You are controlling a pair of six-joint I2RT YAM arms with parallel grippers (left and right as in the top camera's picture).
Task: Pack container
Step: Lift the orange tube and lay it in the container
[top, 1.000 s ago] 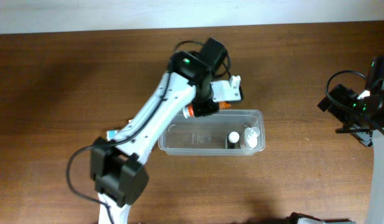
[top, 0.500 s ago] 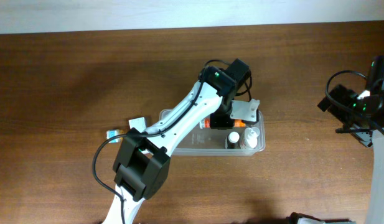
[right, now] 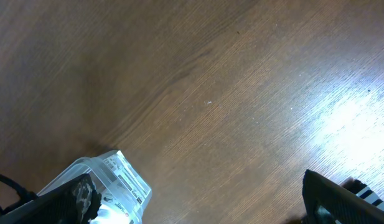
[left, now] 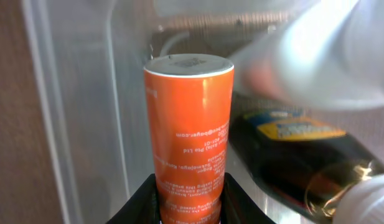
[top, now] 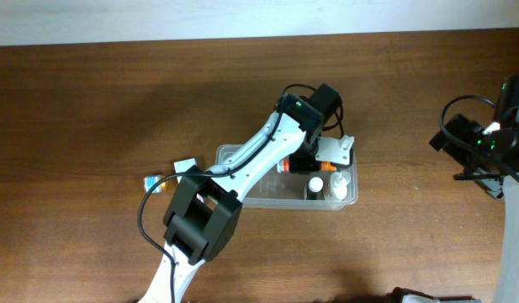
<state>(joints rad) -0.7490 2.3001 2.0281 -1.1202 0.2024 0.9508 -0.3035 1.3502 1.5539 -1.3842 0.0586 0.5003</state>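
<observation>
The orange tube in the left gripper's fingers is inside the container's clear side [left: 86, 137] and would stay inside if released, so the left gripper needs to open.
The container [top: 242, 199] is a clear plastic tub at the table's middle. My left gripper [top: 314, 160] reaches into its right half, shut on an orange tube [top: 284, 166]. In the left wrist view the tube [left: 188, 124] stands out between the fingers [left: 188, 202], close to the tub's clear wall [left: 86, 93]. A dark bottle with a yellow-blue label [left: 297, 155] and a blurred white bottle [left: 328, 56] lie beside it. My right gripper [top: 461, 139] is at the far right, open and empty. Its view shows the tub's corner [right: 120, 174].
Two white-capped bottles [top: 315, 187] [top: 339, 183] sit in the tub's right end. A small white-and-green carton [top: 185, 166] and a small blue item [top: 151, 182] lie on the wooden table left of the tub.
My left arm has swung right and down with the orange tube, from over the tub's back rim into the tub's right half. The right arm has not moved.
</observation>
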